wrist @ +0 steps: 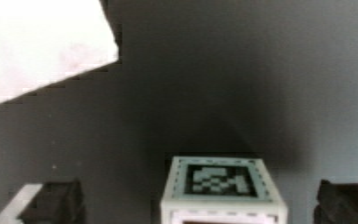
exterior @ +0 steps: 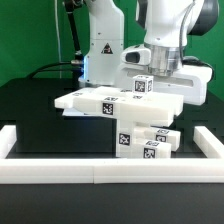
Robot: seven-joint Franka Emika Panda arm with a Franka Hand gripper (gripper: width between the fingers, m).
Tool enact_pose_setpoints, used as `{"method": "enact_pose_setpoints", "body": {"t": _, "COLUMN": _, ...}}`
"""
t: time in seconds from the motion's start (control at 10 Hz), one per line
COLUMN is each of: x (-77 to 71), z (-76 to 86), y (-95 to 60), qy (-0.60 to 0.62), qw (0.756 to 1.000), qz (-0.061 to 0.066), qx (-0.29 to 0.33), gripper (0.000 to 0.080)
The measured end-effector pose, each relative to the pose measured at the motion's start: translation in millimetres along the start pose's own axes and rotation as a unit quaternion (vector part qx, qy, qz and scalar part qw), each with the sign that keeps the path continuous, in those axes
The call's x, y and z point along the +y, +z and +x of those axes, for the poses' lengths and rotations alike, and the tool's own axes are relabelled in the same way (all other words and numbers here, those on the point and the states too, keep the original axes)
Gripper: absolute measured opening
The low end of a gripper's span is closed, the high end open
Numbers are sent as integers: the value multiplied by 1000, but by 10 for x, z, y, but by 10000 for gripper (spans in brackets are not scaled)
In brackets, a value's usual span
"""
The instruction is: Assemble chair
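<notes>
My gripper closes on the tagged block point(wrist: 217, 183) now: in the wrist view the fingers stand on either side of the block, so closing now would catch it.
The chair parts are chunky white pieces with black-and-white tags. A flat slab point(exterior: 108, 101) lies mid-table, and it also shows in the wrist view point(wrist: 43, 50). A small tagged block point(exterior: 142, 86) stands up just behind the slab. Several leg blocks point(exterior: 150, 143) lie in a heap in front of the slab, toward the exterior view's right. My gripper point(exterior: 153, 76) hangs behind the small block, over another tagged block. In the wrist view the gripper point(wrist: 197, 205) is open, with its dark fingers point(wrist: 43, 205) wide apart on either side of the tagged block point(wrist: 217, 183) and not touching it.
Long white border rails run along the front point(exterior: 100, 172), the exterior view's left point(exterior: 10, 140) and its right point(exterior: 208, 145) of the black table. The robot's white base point(exterior: 100, 45) stands behind the slab.
</notes>
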State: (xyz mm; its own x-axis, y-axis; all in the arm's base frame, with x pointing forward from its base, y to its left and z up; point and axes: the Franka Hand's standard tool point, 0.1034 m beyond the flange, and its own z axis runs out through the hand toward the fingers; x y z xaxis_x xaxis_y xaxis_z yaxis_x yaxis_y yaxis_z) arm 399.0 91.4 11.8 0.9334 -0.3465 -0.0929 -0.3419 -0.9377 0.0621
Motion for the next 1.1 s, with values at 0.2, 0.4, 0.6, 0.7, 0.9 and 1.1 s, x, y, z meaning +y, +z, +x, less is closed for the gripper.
{"method": "enact_pose_setpoints", "body": {"t": 0.2, "x": -24, "z": 67, "y": 6, "qy": 1, "qw": 1000, "qz": 1, "qx": 3, "gripper": 649}}
{"method": "enact_pose_setpoints", "body": {"t": 0.4, "x": -24, "z": 81, "y": 29, "qy": 1, "qw": 1000, "qz": -1, "qx": 3, "gripper": 649}}
{"method": "enact_pose_setpoints", "body": {"t": 0.6, "x": -17, "z": 78, "y": 48, "qy": 2, "qw": 1000, "qz": -3, "qx": 2, "gripper": 649}}
{"method": "enact_pose_setpoints", "body": {"t": 0.7, "x": -14, "z": 76, "y": 54, "qy": 2, "qw": 1000, "qz": -3, "qx": 1, "gripper": 623}}
{"method": "enact_pose_setpoints", "body": {"t": 0.9, "x": -12, "z": 74, "y": 57, "qy": 2, "qw": 1000, "qz": -3, "qx": 1, "gripper": 476}}
{"method": "enact_pose_setpoints", "body": {"t": 1.1, "x": -11, "z": 73, "y": 59, "qy": 2, "qw": 1000, "qz": -4, "qx": 1, "gripper": 269}}
